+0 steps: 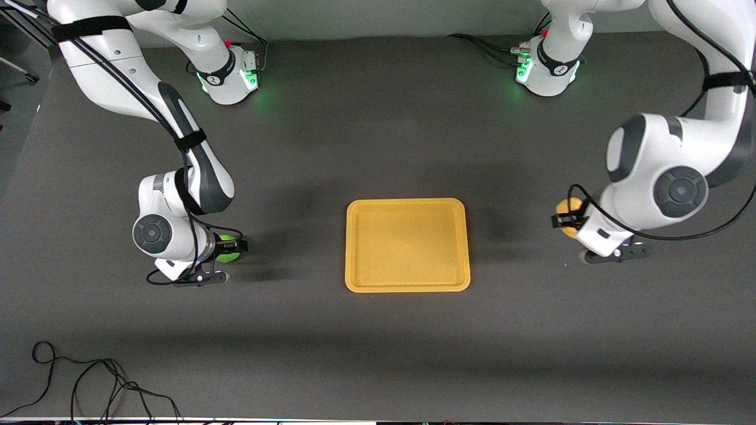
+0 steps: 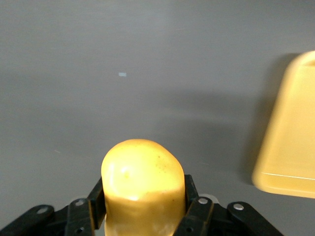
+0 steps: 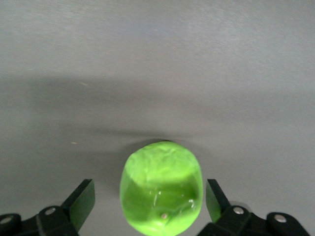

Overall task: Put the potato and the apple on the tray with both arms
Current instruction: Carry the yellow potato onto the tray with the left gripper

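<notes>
The green apple needs to get onto the yellow tray (image 1: 407, 245), so the robot's right gripper should next grab the apple by its round middle (image 1: 228, 255).
The yellow-orange tray (image 1: 407, 245) lies in the middle of the table; its edge shows in the left wrist view (image 2: 290, 137). My left gripper (image 1: 568, 219) is toward the left arm's end of the table, beside the tray, and is shut on the lumpy yellow potato (image 1: 567, 208). Its black fingers press both sides of the potato (image 2: 142, 182). My right gripper (image 1: 229, 249) is low at the right arm's end of the table, open around the round green apple (image 1: 226, 255). The apple (image 3: 161, 191) sits on the table between the fingers (image 3: 81, 199) with a gap on each side.
A loose black cable (image 1: 88, 383) lies on the table near the front camera at the right arm's end. The two green-lit arm bases (image 1: 230, 74) (image 1: 546, 68) stand along the table edge farthest from the camera.
</notes>
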`<state>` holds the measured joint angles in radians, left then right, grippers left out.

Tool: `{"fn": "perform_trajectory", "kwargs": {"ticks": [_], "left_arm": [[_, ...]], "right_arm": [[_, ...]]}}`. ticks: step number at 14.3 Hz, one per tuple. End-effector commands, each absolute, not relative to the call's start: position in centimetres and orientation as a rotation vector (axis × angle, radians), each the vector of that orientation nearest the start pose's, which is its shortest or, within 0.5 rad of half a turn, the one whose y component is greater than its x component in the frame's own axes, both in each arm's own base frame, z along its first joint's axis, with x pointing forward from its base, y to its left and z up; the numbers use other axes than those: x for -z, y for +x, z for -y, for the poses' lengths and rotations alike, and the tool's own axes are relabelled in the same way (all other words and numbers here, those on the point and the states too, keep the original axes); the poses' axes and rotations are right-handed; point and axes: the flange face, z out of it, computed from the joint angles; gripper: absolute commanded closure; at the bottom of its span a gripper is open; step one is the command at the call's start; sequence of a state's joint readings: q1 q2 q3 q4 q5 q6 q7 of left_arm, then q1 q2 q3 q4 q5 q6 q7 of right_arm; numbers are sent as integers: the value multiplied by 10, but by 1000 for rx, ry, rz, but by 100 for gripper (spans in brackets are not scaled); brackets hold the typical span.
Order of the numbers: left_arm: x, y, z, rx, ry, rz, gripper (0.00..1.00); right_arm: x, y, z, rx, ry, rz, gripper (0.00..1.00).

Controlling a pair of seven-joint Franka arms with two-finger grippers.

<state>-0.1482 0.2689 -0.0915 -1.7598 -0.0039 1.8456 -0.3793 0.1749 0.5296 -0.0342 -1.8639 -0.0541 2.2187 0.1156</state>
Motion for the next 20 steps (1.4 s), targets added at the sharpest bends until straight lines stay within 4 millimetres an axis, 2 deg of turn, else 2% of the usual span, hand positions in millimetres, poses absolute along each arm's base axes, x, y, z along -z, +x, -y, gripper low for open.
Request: {"fn": "perform_trajectory", "kwargs": {"ticks": [1,2,3,5,7,8,9,10,12,14,15,16,17,18,20], "left_arm": [[-391,592,218,-289,-3111,283,56],[-382,588,247,-258,-3116,289,55],[-371,586,271,-212,-3125,303,55],[-324,582,318,-138,-3146,322,54],[-276,574,354,-102,-3141,314,54],[-257,568,364,-76,-3112,300,54],[-247,569,366,-32,-3089,299,54],[-239,569,366,-22,-3078,293,54],[-230,569,366,-21,-3078,286,52],[-222,569,366,-26,-3074,286,47],[-221,570,366,-19,-3076,285,47],[-216,568,366,-25,-3070,277,47],[-212,567,368,-29,-3065,266,46],[-209,567,368,-28,-3062,264,46],[-207,566,367,-22,-3056,250,32]], "right_arm": [[-206,615,-84,-253,-3222,111,2],[-206,615,-84,-251,-3222,111,13],[-206,615,-83,-251,-3223,107,29],[-205,615,-84,-253,-3221,107,53],[-207,616,-83,-253,-3221,107,69],[-215,618,-83,-239,-3221,108,70],[-225,619,-84,-234,-3221,116,71],[-248,622,-85,-242,-3220,138,72],[-305,626,-88,-338,-3214,139,72],[-360,640,-97,-376,-3205,135,72],[-385,649,-105,-363,-3183,125,72],[-408,653,-128,-324,-3139,130,72],[-416,659,-141,-291,-3096,123,72],[-419,663,-164,-275,-3053,121,72],[-406,666,-222,-269,-3049,19,73]]}}
